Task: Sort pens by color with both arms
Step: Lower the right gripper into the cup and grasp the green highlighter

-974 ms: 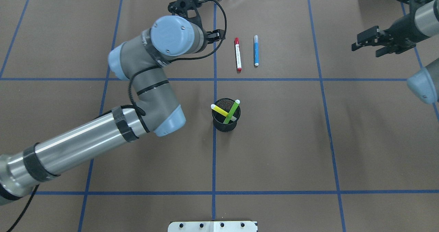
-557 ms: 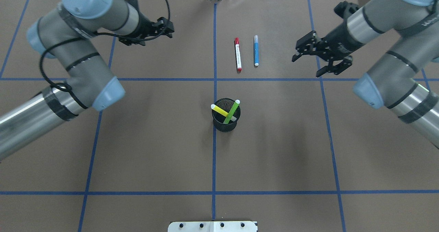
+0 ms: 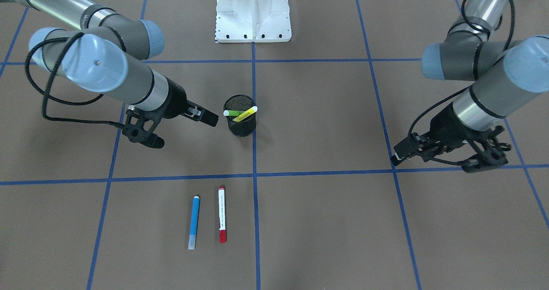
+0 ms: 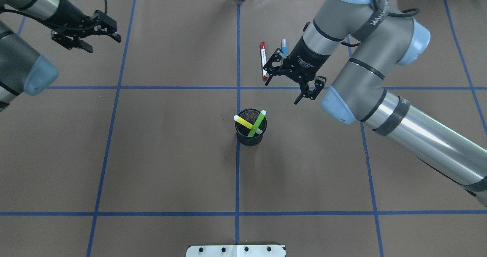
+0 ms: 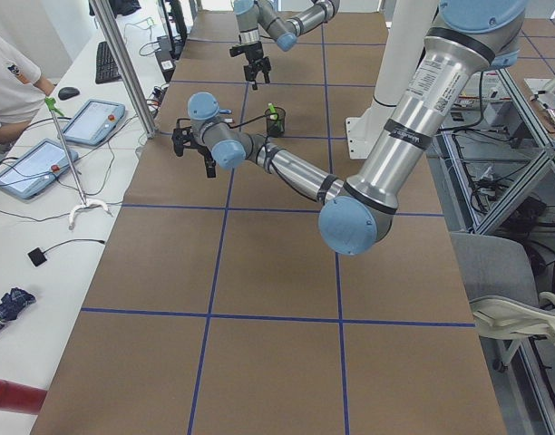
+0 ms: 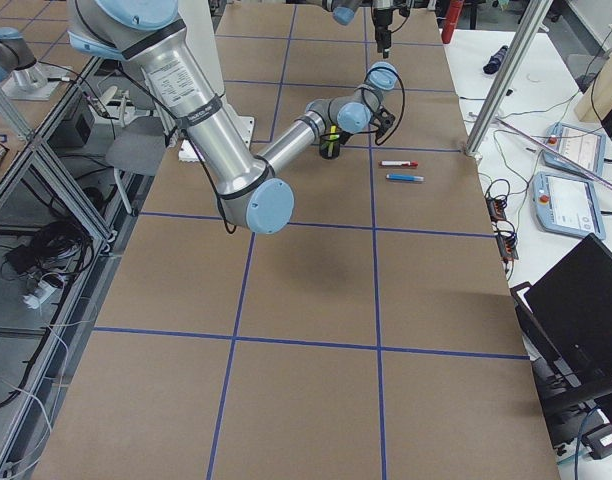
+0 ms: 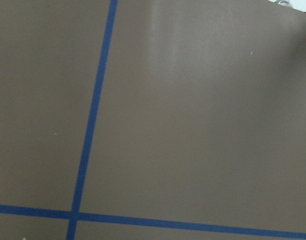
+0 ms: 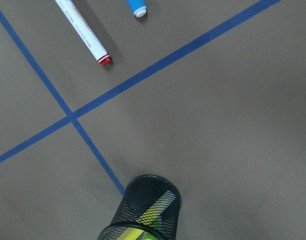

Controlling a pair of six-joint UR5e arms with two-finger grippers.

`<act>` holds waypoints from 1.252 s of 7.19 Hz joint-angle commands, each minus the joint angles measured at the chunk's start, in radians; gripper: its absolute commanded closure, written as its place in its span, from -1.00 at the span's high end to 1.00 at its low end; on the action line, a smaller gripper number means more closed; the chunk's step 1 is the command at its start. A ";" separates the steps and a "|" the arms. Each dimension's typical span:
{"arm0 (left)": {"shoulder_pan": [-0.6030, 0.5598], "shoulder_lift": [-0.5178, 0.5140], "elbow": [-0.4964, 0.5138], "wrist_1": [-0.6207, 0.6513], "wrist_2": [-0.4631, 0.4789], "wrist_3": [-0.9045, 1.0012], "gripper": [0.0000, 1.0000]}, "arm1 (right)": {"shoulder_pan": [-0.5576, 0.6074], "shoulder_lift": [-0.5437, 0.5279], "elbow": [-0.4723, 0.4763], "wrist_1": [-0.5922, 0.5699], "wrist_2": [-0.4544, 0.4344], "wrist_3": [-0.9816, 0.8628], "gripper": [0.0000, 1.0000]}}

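The right gripper grabs the light green pen by its exposed end above the cup's rim next, to sort the pens by color.
The red-capped white pen and the blue pen lie side by side on the brown table beyond the centre; they also show in the front view as red and blue. The light green pen and the yellow pen stand crossed in a black mesh cup. My right gripper is open and empty, hovering between the lying pens and the cup and covering the blue pen's near end. My left gripper is open and empty at the far left.
Blue tape lines divide the table into squares. The white robot base sits at the near edge. The right wrist view shows the red pen's end, the blue pen's tip and the cup. The left wrist view shows only table and tape.
My right arm has swung in from the right edge to above the two lying pens. My left arm has pulled back from the centre to the far left. The pens have not moved.
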 commanded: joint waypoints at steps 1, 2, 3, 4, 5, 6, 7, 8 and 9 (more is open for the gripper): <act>-0.036 0.043 -0.002 -0.001 -0.050 0.051 0.95 | -0.041 0.120 -0.120 -0.048 0.000 0.002 0.90; -0.035 0.043 -0.002 -0.001 -0.047 0.045 0.96 | -0.049 0.116 -0.125 -0.047 0.009 -0.013 0.75; -0.035 0.043 -0.002 -0.002 -0.046 0.043 0.97 | -0.070 0.106 -0.127 -0.047 0.006 -0.018 0.59; -0.033 0.040 -0.002 -0.002 -0.044 0.039 0.97 | -0.072 0.095 -0.125 -0.050 0.009 -0.022 0.56; -0.035 0.040 -0.002 -0.001 -0.046 0.038 0.97 | -0.072 0.080 -0.122 -0.050 0.009 -0.024 0.53; -0.035 0.039 -0.002 -0.002 -0.046 0.035 0.97 | -0.073 0.078 -0.121 -0.050 0.010 -0.022 0.46; -0.035 0.039 -0.010 -0.001 -0.044 0.017 0.97 | -0.075 0.073 -0.121 -0.051 0.012 -0.022 0.33; -0.035 0.039 -0.019 -0.001 -0.044 0.011 0.97 | -0.076 0.072 -0.118 -0.054 0.010 -0.022 0.05; -0.035 0.042 -0.023 -0.001 -0.044 0.011 0.97 | -0.075 0.072 -0.118 -0.056 0.007 -0.022 -0.07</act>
